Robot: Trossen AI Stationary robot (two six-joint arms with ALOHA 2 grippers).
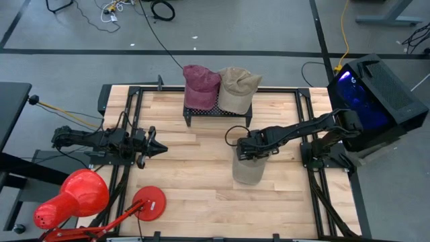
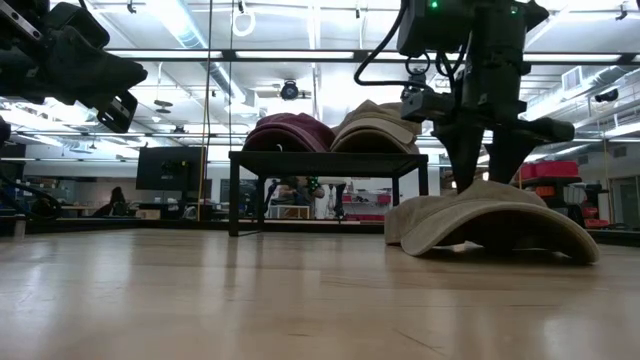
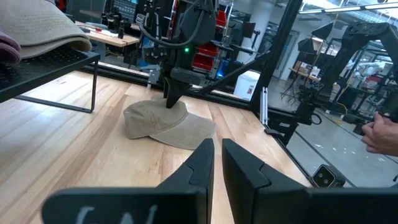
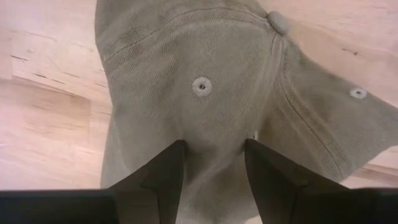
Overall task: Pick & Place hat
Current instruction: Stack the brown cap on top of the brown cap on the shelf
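Observation:
Next, the right gripper grips the khaki cap by the cloth of the cap's top beside its eyelet (image 4: pixel 214 134) to set it onto the black rack.
A khaki cap (image 1: pixel 248 171) lies brim-down on the wooden table, right of centre; it also shows in the low view (image 2: pixel 490 220) and the left wrist view (image 3: pixel 165 121). My right gripper (image 1: pixel 247 153) stands directly over its crown, pointing down, open, with a ridge of crown cloth (image 4: pixel 211 124) between the fingers. My left gripper (image 1: pixel 161 148) hovers slightly open at the table's left side, well away from the cap, fingers (image 3: pixel 217 155) pointing toward it. My right gripper comes at the cap from above, pointing down. Its two open fingers (image 4: pixel 165 177) stand astride the front part of the crown (image 4: pixel 214 143), below the top button, tips against the cloth. The cap lies flat on the table, brim and rim resting on the wood.
A low black rack (image 1: pixel 218 114) at the table's far side carries a maroon cap (image 1: pixel 200 84) and a tan cap (image 1: pixel 238 84). A red lamp (image 1: pixel 74 198) with a round red base (image 1: pixel 149 202) sits at the near left corner. Bare wood lies between the arms.

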